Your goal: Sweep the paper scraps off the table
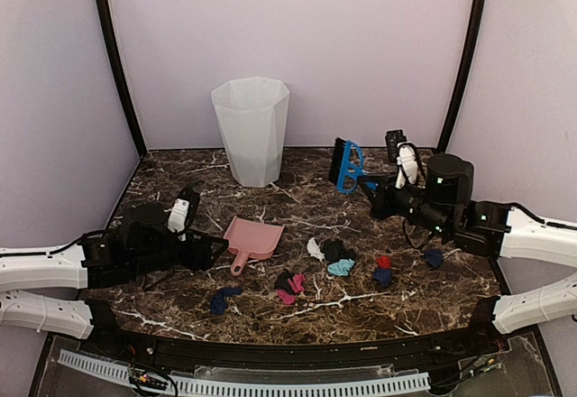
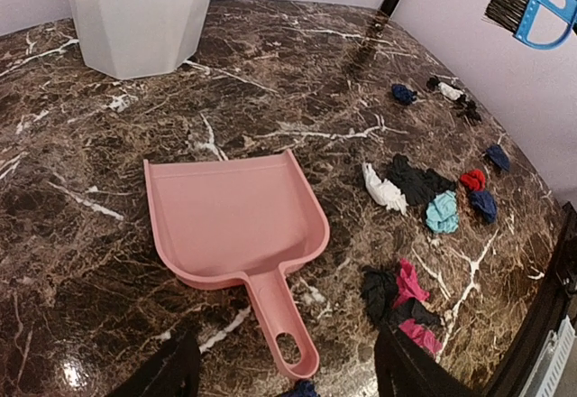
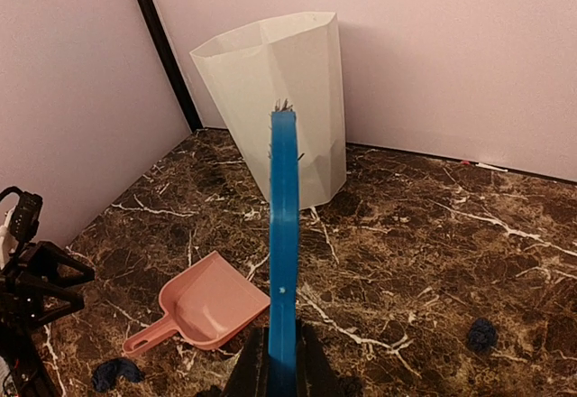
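My left gripper grabs the pink dustpan by its handle (image 1: 239, 263) (image 2: 284, 327) next, since the dustpan's open edge stays free to take in the swept paper scraps.
Several paper scraps (image 1: 341, 268) in navy, red, magenta, teal, white and black lie on the brown marble table (image 1: 297, 200), in front of and to the right of a pink dustpan (image 1: 254, 237). In the left wrist view they (image 2: 442, 212) lie right of the dustpan (image 2: 234, 221). My left gripper (image 1: 213, 249) is open; in its own view (image 2: 288, 381) the end of the dustpan handle lies between the spread fingers, untouched. My right gripper (image 1: 377, 186) is shut on the handle of a blue hand brush (image 1: 348, 166) and holds it above the table at the back right, upright in the right wrist view (image 3: 282, 235).
A white bin (image 1: 251, 131) stands at the back centre, behind the dustpan. One navy scrap (image 1: 224, 300) lies near the front edge, left of the others. Another (image 1: 434, 257) lies far right by my right arm. Black corner posts and lilac walls close the back.
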Available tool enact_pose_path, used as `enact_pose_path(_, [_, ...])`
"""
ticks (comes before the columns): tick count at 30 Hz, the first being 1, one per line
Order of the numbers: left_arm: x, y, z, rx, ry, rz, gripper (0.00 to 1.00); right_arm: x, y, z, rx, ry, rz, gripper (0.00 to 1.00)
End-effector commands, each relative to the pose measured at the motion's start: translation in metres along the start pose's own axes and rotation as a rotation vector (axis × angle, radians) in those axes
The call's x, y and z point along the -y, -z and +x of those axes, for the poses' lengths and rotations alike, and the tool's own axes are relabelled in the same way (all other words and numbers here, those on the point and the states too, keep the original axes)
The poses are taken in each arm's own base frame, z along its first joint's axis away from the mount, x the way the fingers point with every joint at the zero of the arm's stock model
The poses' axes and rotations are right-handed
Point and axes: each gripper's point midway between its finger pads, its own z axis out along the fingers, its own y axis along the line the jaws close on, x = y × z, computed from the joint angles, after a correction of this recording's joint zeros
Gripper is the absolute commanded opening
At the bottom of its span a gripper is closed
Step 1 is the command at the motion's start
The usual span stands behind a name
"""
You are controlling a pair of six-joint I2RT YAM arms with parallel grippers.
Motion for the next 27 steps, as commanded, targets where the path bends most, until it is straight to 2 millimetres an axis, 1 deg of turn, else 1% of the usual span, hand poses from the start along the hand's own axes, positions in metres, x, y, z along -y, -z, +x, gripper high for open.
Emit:
enact_pose_path(1, [0.001, 0.002, 0.023, -0.061, -0.022, -0.015, 0.69, 0.006, 0.0, 0.009, -0.025, 0.009, 0.022, 0.0])
enact_pose_path(6, [0.002, -0.006, 0.051, -0.142, -0.057, -0.044, 0.73, 0.01, -0.003, 0.018, -0.067, 0.016, 0.043, 0.0])
enact_pose_path(10, [0.006, -0.017, 0.066, -0.2, -0.093, -0.062, 0.75, 0.014, -0.002, 0.022, -0.086, 0.026, 0.066, 0.0])
enact_pose_path(14, [0.006, -0.03, 0.077, -0.245, -0.126, -0.085, 0.69, 0.017, -0.003, 0.025, -0.093, 0.033, 0.08, 0.0])
enact_pose_path(18, [0.007, -0.04, 0.078, -0.253, -0.141, -0.094, 0.67, 0.018, -0.002, 0.028, -0.098, 0.039, 0.085, 0.0])
enact_pose_path(19, [0.005, -0.042, 0.08, -0.257, -0.145, -0.109, 0.66, 0.018, -0.002, 0.028, -0.098, 0.038, 0.085, 0.0])
enact_pose_path(22, [0.006, -0.047, 0.077, -0.249, -0.15, -0.118, 0.66, 0.019, -0.002, 0.028, -0.095, 0.038, 0.087, 0.0])
enact_pose_path(27, [0.006, -0.057, 0.074, -0.234, -0.167, -0.136, 0.62, 0.022, 0.0, 0.03, -0.099, 0.039, 0.099, 0.0])
